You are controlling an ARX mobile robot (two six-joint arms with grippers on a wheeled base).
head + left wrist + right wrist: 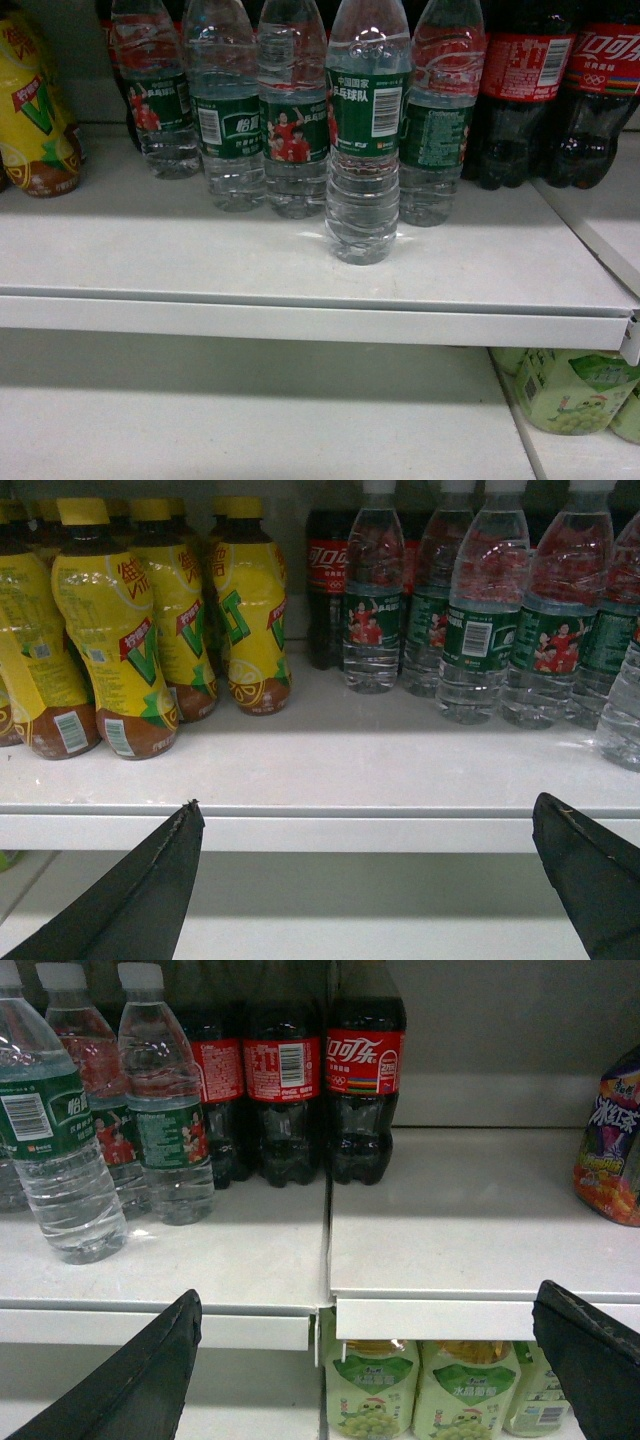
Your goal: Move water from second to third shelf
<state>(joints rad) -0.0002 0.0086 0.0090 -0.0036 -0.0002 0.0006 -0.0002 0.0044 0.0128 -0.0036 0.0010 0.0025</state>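
My right gripper should next take hold of its green-labelled middle [367, 112], so the water bottle's base [362, 245] stays free to stand on the third shelf.
Several bottles of water with dark green labels stand on a white shelf [300, 322]. One water bottle [365, 130] is out in front of the row, barcode facing me; it also shows in the right wrist view as the nearest bottle [55, 1150], at the left. The water row [480, 630] fills the upper right of the left wrist view. My left gripper [369, 802] is open and empty, hovering before the shelf's front lip. My right gripper [369, 1290] is open too, level with the lip, right of the water. Neither gripper appears in the head view.
Yellow lemon-tea bottles [100, 630] crowd the shelf's left. Dark cola bottles [365, 1070] stand right of the water. A purple bottle [610, 1150] sits far right. Pale green grape drinks [370, 1390] stand on the lower shelf [250, 420]. A seam [328, 1250] splits two shelf panels.
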